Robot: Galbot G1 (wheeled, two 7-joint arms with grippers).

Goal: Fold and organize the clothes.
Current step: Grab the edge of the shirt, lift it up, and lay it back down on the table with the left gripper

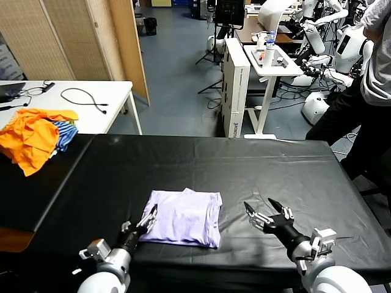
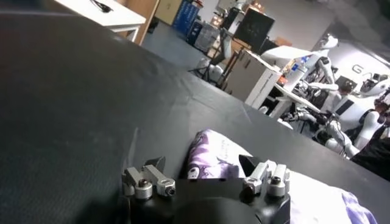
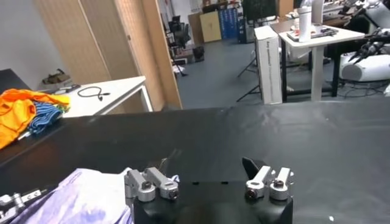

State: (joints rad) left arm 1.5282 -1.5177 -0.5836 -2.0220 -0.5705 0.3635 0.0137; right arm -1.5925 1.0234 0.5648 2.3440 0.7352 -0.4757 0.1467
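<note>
The spread fingers of my left gripper are on both sides of the purple printed edge (image 1: 150, 207) of the lavender T-shirt (image 1: 186, 220). I should close them now.
The clothes are one pale lavender T-shirt (image 1: 183, 217), lying folded into a rough rectangle on the black table (image 1: 275, 165) near its front edge. My left gripper (image 1: 149, 217) is open at the shirt's left front corner, low over the cloth, holding nothing. In the left wrist view the shirt (image 2: 213, 152) shows a darker purple print between the spread fingers of the left gripper (image 2: 203, 162). My right gripper (image 1: 259, 205) stands open over bare table just right of the shirt. The right wrist view shows the right gripper (image 3: 206, 164) empty and the shirt (image 3: 85, 195) off to one side.
Bright orange garments (image 1: 30, 137) and a blue-striped cloth (image 1: 64, 131) lie piled at the far left. A white table (image 1: 91, 104) with a cable stands behind them. A person (image 1: 372, 91) stands at the table's right end. A white cart (image 1: 269, 61) is beyond.
</note>
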